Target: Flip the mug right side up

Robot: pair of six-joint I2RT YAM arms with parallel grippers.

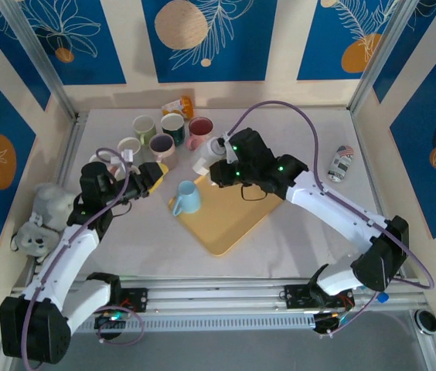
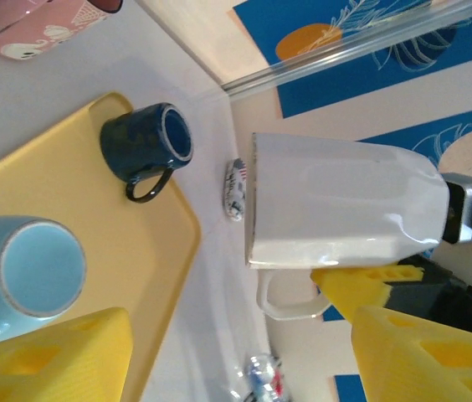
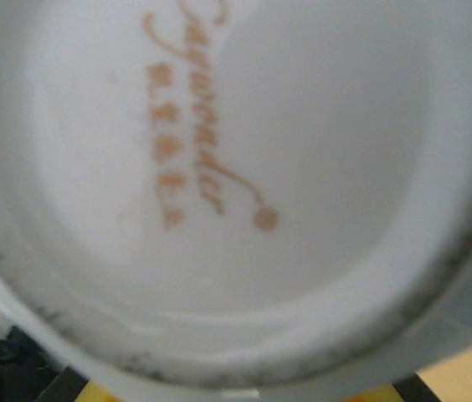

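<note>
The white mug (image 2: pixel 336 205) needs to be set upright, and its base should stay free. My left gripper should pick it up next by its handle (image 2: pixel 280 309), with fingers on both sides.
A white mug (image 1: pixel 205 159) hangs on its side above the far edge of the yellow tray (image 1: pixel 226 224), mouth pointing left. My right gripper (image 1: pixel 219 161) is shut on it; a yellow finger (image 2: pixel 355 289) grips at the handle. The mug's base with a brown printed mark (image 3: pixel 236 167) sits right against the right wrist camera. In the left wrist view the white mug (image 2: pixel 336 205) lies level, with its mouth to the left. My left gripper (image 1: pixel 153 175) (image 2: pixel 236 364) stands open to the mug's left, with nothing between its fingers.
A light blue mug (image 1: pixel 188 197) and a dark blue mug (image 2: pixel 146 144) lie on the tray. Several mugs (image 1: pixel 164 133) and an orange bottle (image 1: pixel 178 106) stand at the back. A can (image 1: pixel 342 163) lies at the right, a plush toy (image 1: pixel 42 220) at the left.
</note>
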